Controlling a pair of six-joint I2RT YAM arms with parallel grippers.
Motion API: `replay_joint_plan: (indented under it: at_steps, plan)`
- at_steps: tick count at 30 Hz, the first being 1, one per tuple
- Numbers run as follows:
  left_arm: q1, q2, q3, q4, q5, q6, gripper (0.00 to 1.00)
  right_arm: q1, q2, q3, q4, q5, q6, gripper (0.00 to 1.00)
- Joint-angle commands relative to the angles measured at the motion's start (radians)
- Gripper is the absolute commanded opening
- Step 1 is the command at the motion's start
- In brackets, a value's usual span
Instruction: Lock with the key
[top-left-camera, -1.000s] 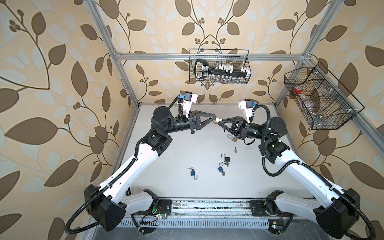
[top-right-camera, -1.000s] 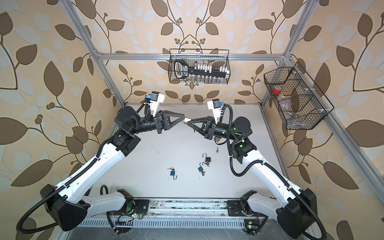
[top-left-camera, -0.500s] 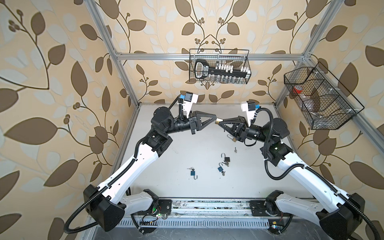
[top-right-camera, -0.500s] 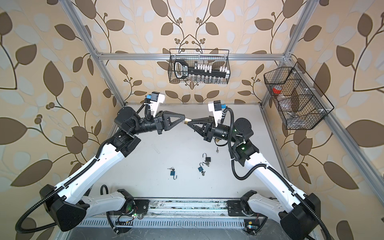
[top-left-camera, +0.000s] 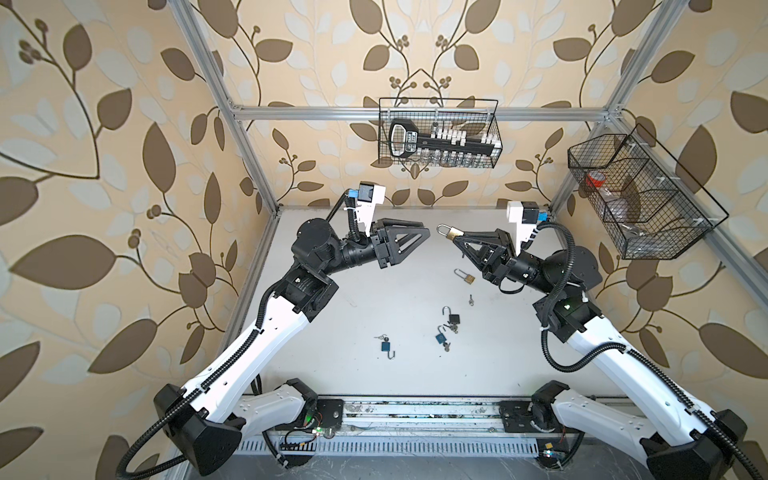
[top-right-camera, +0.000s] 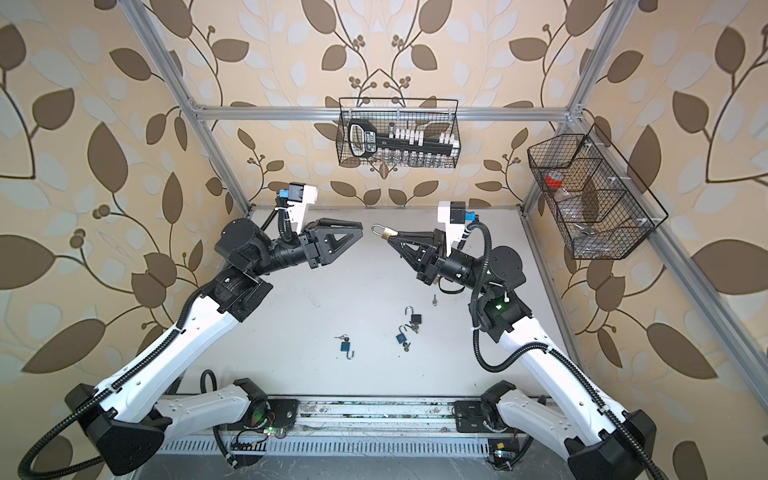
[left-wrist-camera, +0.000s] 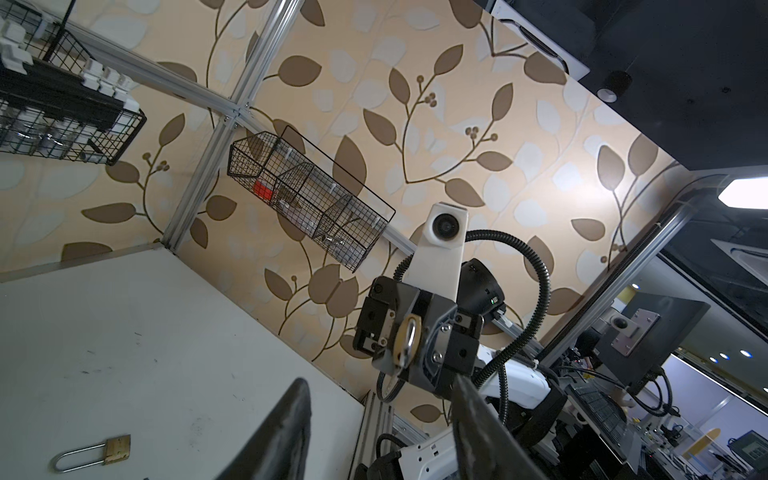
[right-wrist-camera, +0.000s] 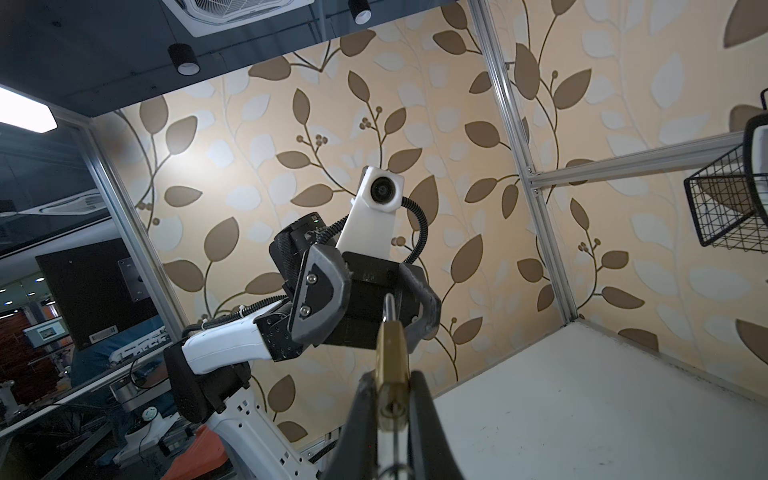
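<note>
The left gripper grabs the brass padlock (top-left-camera: 454, 233) by its shackle (top-left-camera: 442, 227) next, so the keyhole in its body stays free to lock with the key.
A brass padlock (top-left-camera: 451, 232) (top-right-camera: 385, 232) with a silver shackle hangs above the table, and my right gripper (top-left-camera: 458, 238) (top-right-camera: 393, 239) is shut on its body. Its shackle points toward my left gripper (top-left-camera: 427, 232) (top-right-camera: 360, 231), which stands open a short gap away, holding nothing. In the right wrist view the padlock (right-wrist-camera: 390, 353) sits pinched between the fingertips of my right gripper (right-wrist-camera: 392, 388). A thin dark piece, seemingly the key (right-wrist-camera: 397, 432), hangs from its keyhole. The left wrist view shows the padlock (left-wrist-camera: 407, 340) beyond the spread left gripper (left-wrist-camera: 379, 380).
On the table lie a long-shackle brass padlock (top-left-camera: 466, 276) (left-wrist-camera: 116, 449), a loose key (top-left-camera: 471, 299) (top-right-camera: 434, 299), a black padlock (top-left-camera: 454, 318) and two blue padlocks (top-left-camera: 440, 338) (top-left-camera: 385, 345). Wire baskets (top-left-camera: 438, 133) (top-left-camera: 640, 199) hang on the back and right walls.
My left gripper was shut at the padlock's shackle; it has opened and drawn back a little. The right gripper still holds the padlock.
</note>
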Motion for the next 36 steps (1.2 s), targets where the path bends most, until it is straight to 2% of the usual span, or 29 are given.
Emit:
replay_joint_plan:
  at_steps: [1, 6, 11, 18, 21, 24, 27, 28, 36]
  plan:
    - [0.004, -0.012, 0.025, 0.031, 0.005, 0.004, 0.52, -0.005, -0.002, -0.011, 0.030, -0.011, 0.022, 0.00]
    - [0.005, 0.015, 0.040, 0.049, 0.063, -0.005, 0.51, -0.005, 0.031, 0.012, 0.019, -0.074, 0.037, 0.00]
    - [0.004, 0.039, 0.047, 0.087, 0.117, -0.030, 0.46, -0.004, 0.047, 0.027, -0.001, -0.093, 0.036, 0.00]
    - [0.002, 0.050, 0.046, 0.093, 0.130, -0.033, 0.30, -0.004, 0.055, 0.033, -0.012, -0.099, 0.034, 0.00]
    - [0.003, 0.052, 0.047, 0.088, 0.125, -0.031, 0.27, -0.002, 0.059, 0.035, -0.013, -0.103, 0.034, 0.00]
    - [0.004, 0.051, 0.047, 0.080, 0.121, -0.025, 0.19, -0.001, 0.060, 0.035, -0.015, -0.104, 0.034, 0.00]
    - [0.002, 0.050, 0.047, 0.073, 0.119, -0.017, 0.03, -0.001, 0.060, 0.037, -0.015, -0.107, 0.037, 0.00]
    - [0.002, 0.050, 0.047, 0.069, 0.118, -0.015, 0.00, -0.002, 0.060, 0.040, -0.015, -0.110, 0.038, 0.00]
    - [0.001, 0.052, 0.041, 0.060, 0.137, 0.016, 0.00, 0.001, 0.076, 0.064, 0.014, -0.142, 0.097, 0.00]
